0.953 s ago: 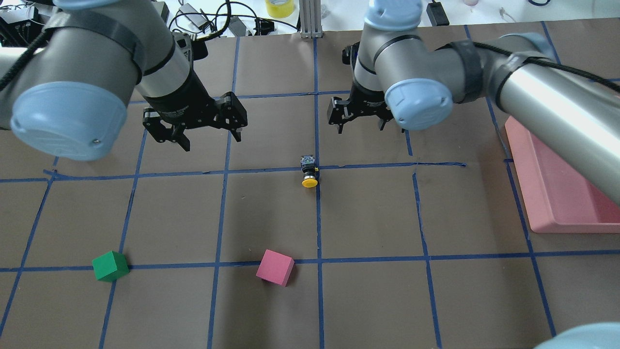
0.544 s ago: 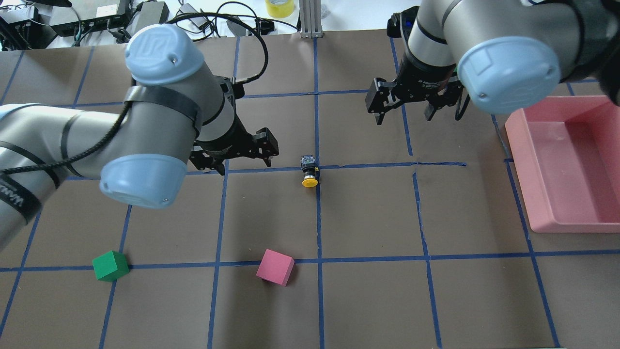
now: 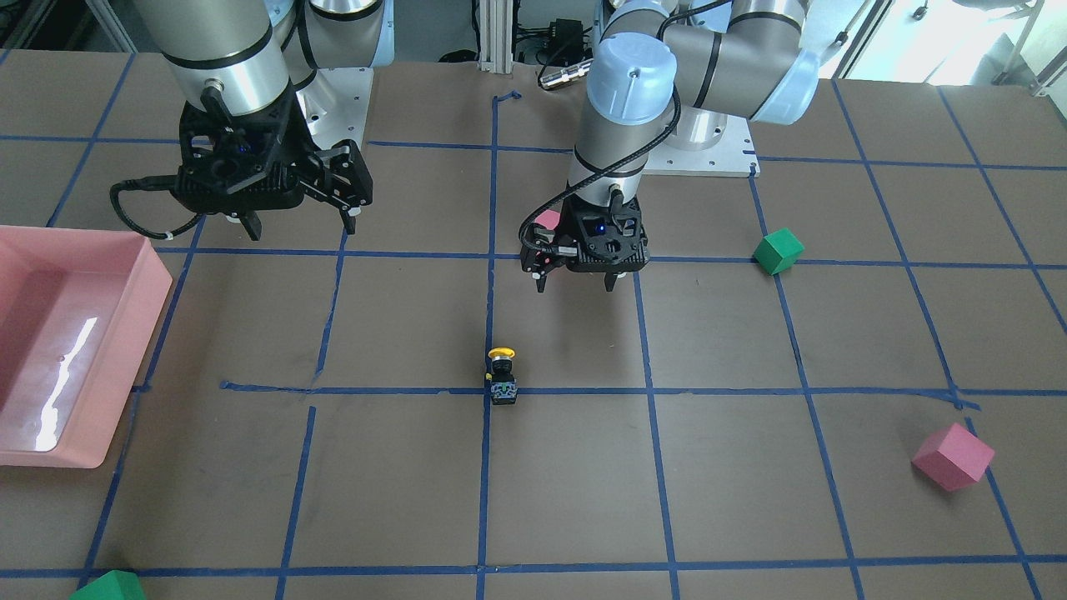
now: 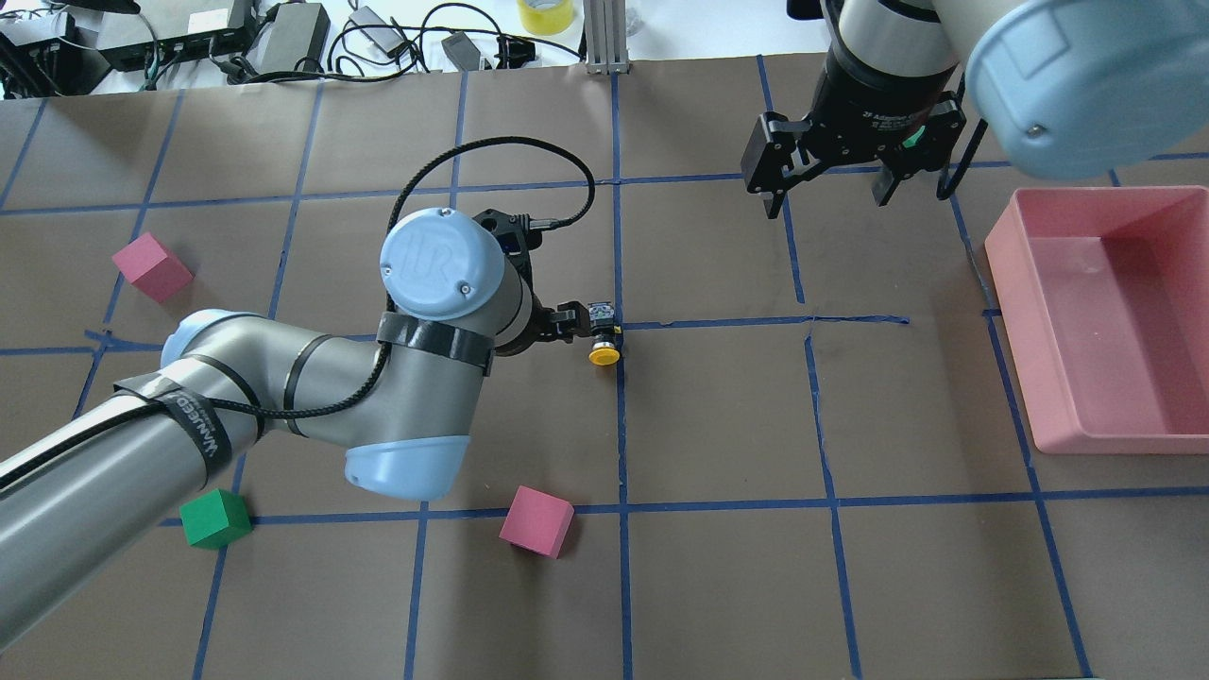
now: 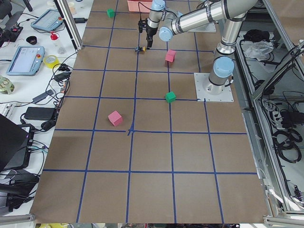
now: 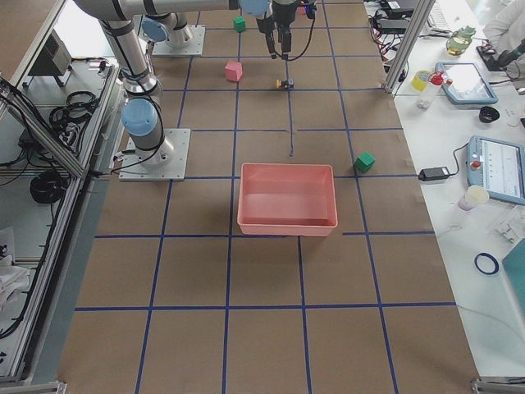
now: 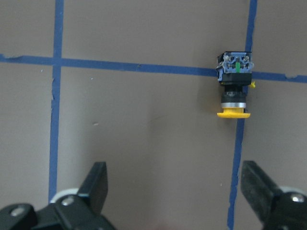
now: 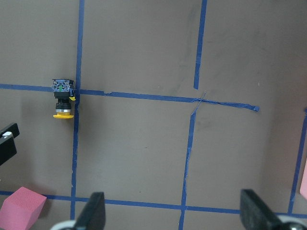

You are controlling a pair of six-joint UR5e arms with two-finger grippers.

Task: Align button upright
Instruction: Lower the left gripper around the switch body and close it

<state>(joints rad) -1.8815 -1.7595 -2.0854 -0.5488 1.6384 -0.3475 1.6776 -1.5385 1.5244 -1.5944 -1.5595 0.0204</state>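
The button should stand upright on its base block, so my left gripper will next grab the button by its black neck.
The button lies on its side on a blue tape crossing mid-table, its yellow cap toward the robot and its base block away. It also shows in the front view and in both wrist views. My left gripper is open and empty; it hovers just left of the button in the overhead view, largely hidden under its wrist. In the left wrist view the button sits ahead, in line with the right finger. My right gripper is open and empty, far back right.
A pink bin stands at the right edge. A pink cube and a green cube sit near the robot. Another pink cube sits at the left. Cables and devices lie beyond the far table edge.
My left arm has swung right and lowered until its gripper is next to the button. My right arm has pulled back toward the far right. The button has not moved.
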